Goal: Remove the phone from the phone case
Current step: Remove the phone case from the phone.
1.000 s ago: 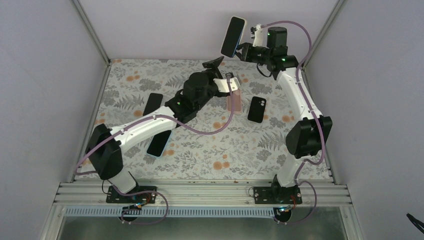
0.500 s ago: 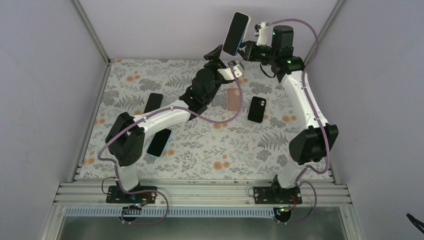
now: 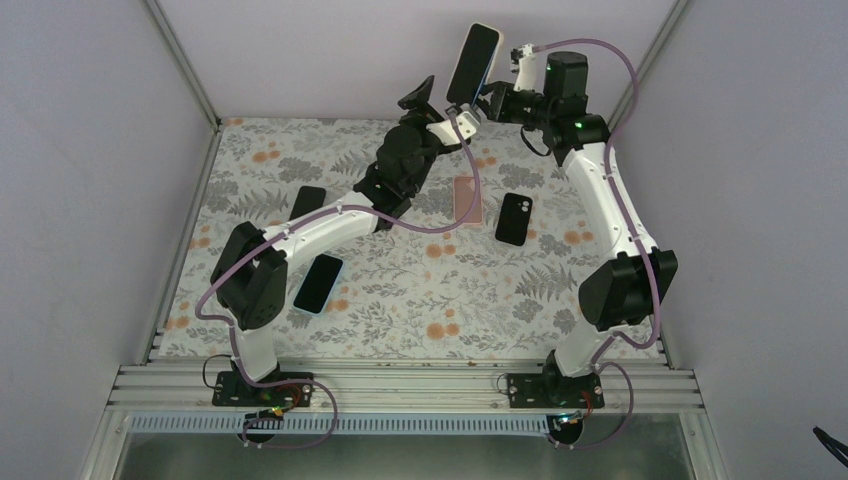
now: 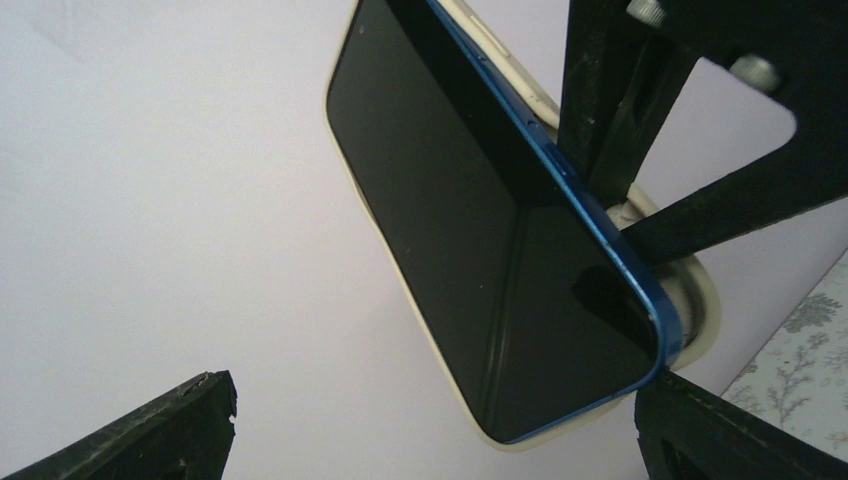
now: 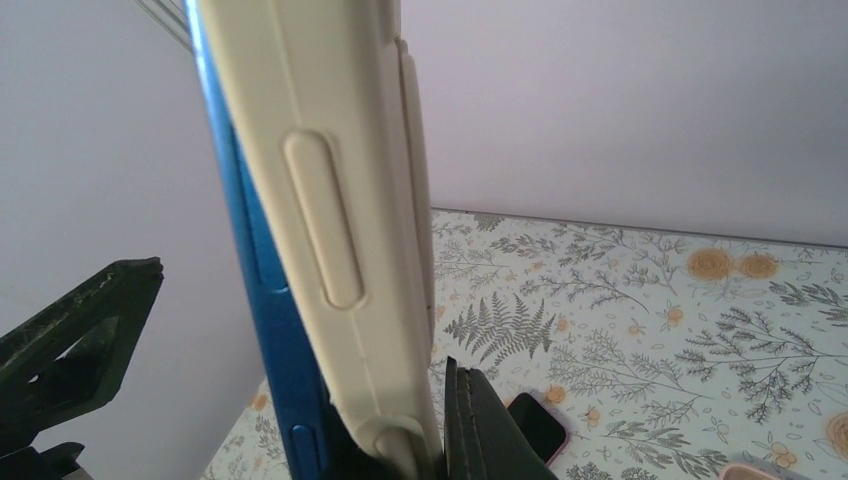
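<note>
My fingers end at the phone's corner (image 4: 648, 360), below its blue edge (image 4: 612, 240). It isn't time to close on the phone yet: my left gripper should first move about 2 cm up and about 2 cm back toward my base.
My right gripper (image 3: 492, 100) is raised high at the back and is shut on the lower end of a blue phone (image 3: 472, 62) in a cream case. The right wrist view shows the cream case (image 5: 340, 220) edge-on, with the blue phone's side (image 5: 255, 300) standing partly out of it. My left gripper (image 3: 437, 105) is open and empty just left of and below the phone. In the left wrist view the phone's black screen (image 4: 470, 230) lies ahead of and between my wide-open fingertips (image 4: 160, 430), with the case rim (image 4: 695, 300) behind it.
On the floral table (image 3: 420, 290) lie a black phone (image 3: 306, 206), a phone with a light edge (image 3: 318, 283), a pink case (image 3: 467, 198) and a black case (image 3: 514, 218). The back wall stands close behind the raised phone.
My left arm has risen and swung toward the back, bringing its open gripper up beside the phone. My right gripper has lifted the phone slightly higher and to the right.
</note>
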